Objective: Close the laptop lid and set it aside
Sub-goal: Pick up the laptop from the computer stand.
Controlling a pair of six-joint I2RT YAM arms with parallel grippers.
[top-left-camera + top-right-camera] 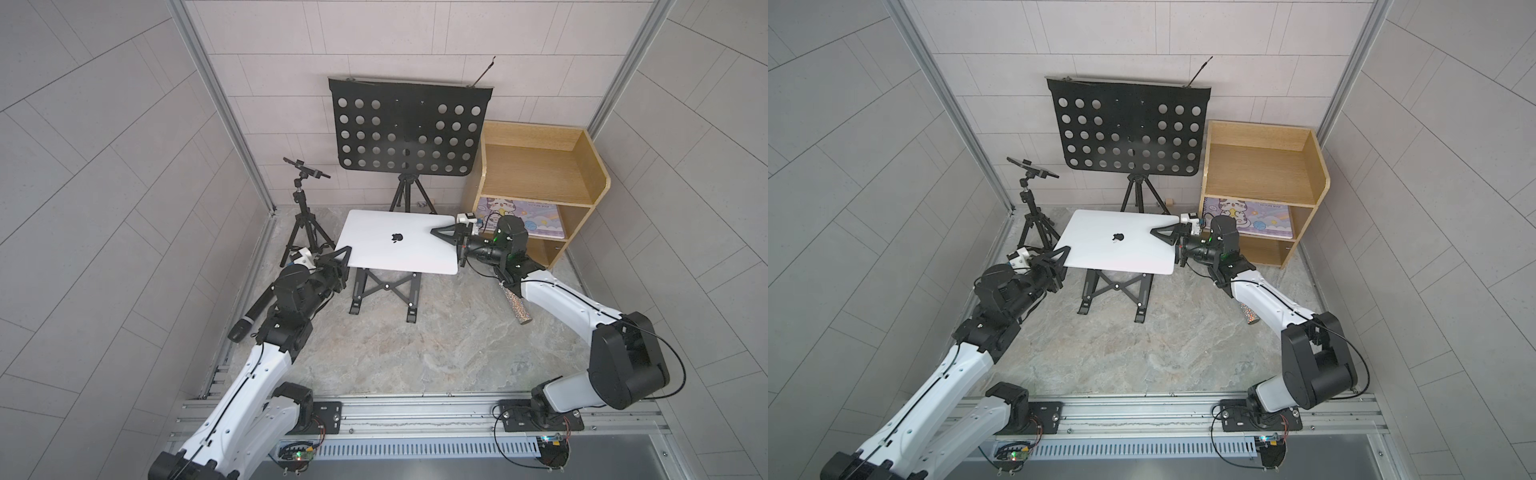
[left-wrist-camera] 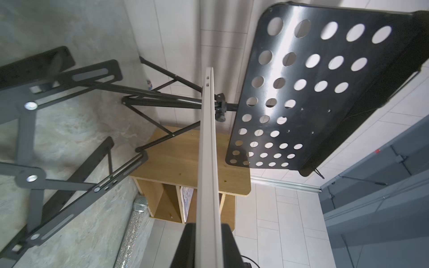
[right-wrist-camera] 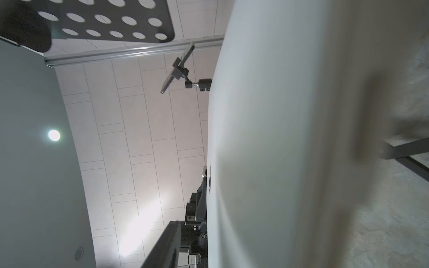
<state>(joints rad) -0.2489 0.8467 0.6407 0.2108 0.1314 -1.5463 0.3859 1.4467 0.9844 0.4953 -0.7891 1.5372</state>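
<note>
My right gripper will next grab the laptop's short edge [image 1: 456,257] opposite my left gripper, so the closed laptop can be set aside on the wooden shelf [image 1: 532,180], far end first.
The laptop [image 1: 399,249] is closed, and its lid [image 1: 1121,226] faces up with the apple logo on it. It lies roughly level over the black X-frame stand [image 1: 386,291]; I cannot tell whether it touches the stand. My left gripper [image 1: 347,251] is shut on the laptop's left edge. In the left wrist view the thin silver edge [image 2: 207,162] runs between both fingers [image 2: 185,246]. My right gripper [image 1: 436,232] straddles the right edge with its jaws open. In the right wrist view one finger [image 3: 167,243] stands off the lid's surface [image 3: 278,139]; the other finger is hidden.
A perforated black music stand [image 1: 409,129] stands behind the laptop, and a phone tripod [image 1: 303,208] at the back left. At the back right a wooden shelf [image 1: 540,174] holds a cartoon-cat book [image 1: 528,220]. A black microphone [image 1: 249,316] and a glitter microphone [image 1: 517,307] lie under the arms.
</note>
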